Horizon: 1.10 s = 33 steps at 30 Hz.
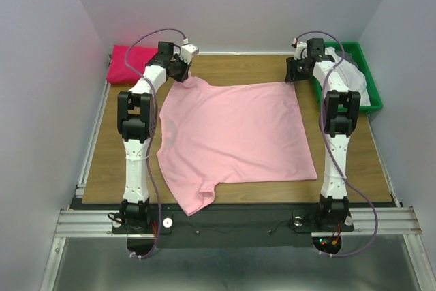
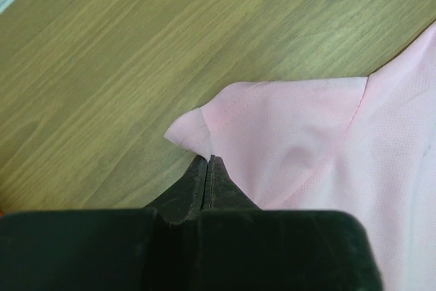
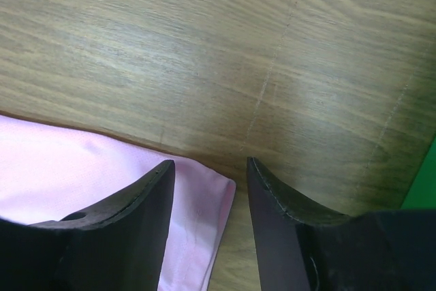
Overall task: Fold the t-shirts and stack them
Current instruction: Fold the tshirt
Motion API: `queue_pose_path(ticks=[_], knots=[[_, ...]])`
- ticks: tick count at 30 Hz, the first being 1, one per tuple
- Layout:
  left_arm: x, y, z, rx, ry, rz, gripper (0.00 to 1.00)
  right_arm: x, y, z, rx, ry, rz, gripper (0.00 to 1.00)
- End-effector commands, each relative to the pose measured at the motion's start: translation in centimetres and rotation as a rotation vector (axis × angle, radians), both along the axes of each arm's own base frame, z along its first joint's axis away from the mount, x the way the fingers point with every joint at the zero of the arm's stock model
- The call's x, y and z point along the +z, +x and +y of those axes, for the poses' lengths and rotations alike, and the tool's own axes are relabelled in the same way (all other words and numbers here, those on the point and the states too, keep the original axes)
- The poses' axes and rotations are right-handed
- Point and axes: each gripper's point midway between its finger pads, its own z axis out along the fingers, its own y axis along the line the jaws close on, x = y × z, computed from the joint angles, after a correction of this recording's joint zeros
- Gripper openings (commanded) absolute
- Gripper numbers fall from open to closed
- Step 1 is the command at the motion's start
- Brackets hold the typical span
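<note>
My right gripper grips the pink t-shirt (image 1: 231, 138) by its far corner (image 1: 291, 84) next, matching my left gripper's sleeve, to fold that side of the t-shirt over evenly.
A pink t-shirt (image 1: 231, 138) lies spread flat on the wooden table (image 1: 109, 161). My left gripper (image 1: 182, 71) is at its far left sleeve; in the left wrist view the gripper (image 2: 208, 159) is shut on the sleeve's edge (image 2: 194, 131). My right gripper (image 1: 293, 73) is at the shirt's far right corner. In the right wrist view it (image 3: 210, 165) is open, with the corner of the shirt (image 3: 211, 199) lying between its fingers on the table.
A folded magenta shirt (image 1: 128, 61) lies at the far left corner. A green bin (image 1: 361, 73) with white garments (image 1: 351, 76) stands at the far right, close to the right arm. Grey walls close in the table.
</note>
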Motion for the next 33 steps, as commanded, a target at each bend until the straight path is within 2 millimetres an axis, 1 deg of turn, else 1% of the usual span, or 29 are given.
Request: queue_pose_path(ticks=[1,7,10,11,13,15,17,18,19,22,24,27,28,30,31,32,33], knots=[[3.8,2.0,0.2,0.010,-0.012,-0.103,0.00,1.1,1.9,0.1,-0.011,0.005,-0.074,0.52],[3.6,2.3,0.2,0.011,-0.013,-0.102,0.00,0.2,1.4,0.0,-0.001,-0.007,-0.054,0.49],[3.2,2.4,0.2,0.015,-0.014,-0.094,0.00,-0.6,1.4,-0.2,-0.008,-0.013,-0.044,0.50],[3.1,2.4,0.2,0.016,-0.015,-0.092,0.00,-0.6,1.6,-0.1,-0.008,-0.011,-0.048,0.51],[2.9,2.5,0.2,0.020,-0.013,-0.088,0.00,-1.0,1.6,0.0,-0.006,-0.004,-0.041,0.50],[3.0,2.6,0.3,0.022,-0.010,-0.092,0.00,-1.2,1.5,0.1,0.000,0.003,-0.037,0.41],[2.9,2.7,0.4,0.024,-0.004,-0.091,0.00,-1.1,1.3,0.3,0.009,0.010,-0.033,0.29],[2.9,2.8,0.4,0.024,-0.005,-0.091,0.00,-1.2,1.0,0.5,0.016,0.017,-0.028,0.19],[3.0,2.8,0.4,0.024,-0.007,-0.092,0.00,-0.8,1.0,0.6,0.019,0.023,-0.032,0.10],[3.4,3.0,0.2,0.027,-0.021,-0.096,0.00,0.0,1.1,0.7,0.020,0.028,-0.045,0.01],[3.8,3.1,0.2,0.029,-0.029,-0.098,0.00,0.6,1.2,0.8,0.025,0.033,-0.058,0.01],[5.3,3.0,0.2,0.030,-0.059,-0.111,0.00,2.5,1.5,1.1,0.037,0.047,-0.091,0.01],[6.3,2.8,0.2,0.024,-0.071,-0.123,0.00,3.7,1.5,1.2,0.040,0.051,-0.108,0.01],[7.6,2.5,0.2,0.015,-0.078,-0.138,0.00,4.8,1.4,1.3,0.042,0.057,-0.124,0.01],[8.6,2.0,0.3,0.010,-0.077,-0.152,0.00,5.2,1.3,1.3,0.046,0.054,-0.130,0.01],[9.2,1.7,0.3,0.004,-0.077,-0.158,0.00,6.5,1.1,1.3,0.048,0.049,-0.149,0.01],[9.6,1.4,0.4,-0.008,-0.066,-0.168,0.00,6.5,0.8,1.2,0.048,0.045,-0.144,0.01]])
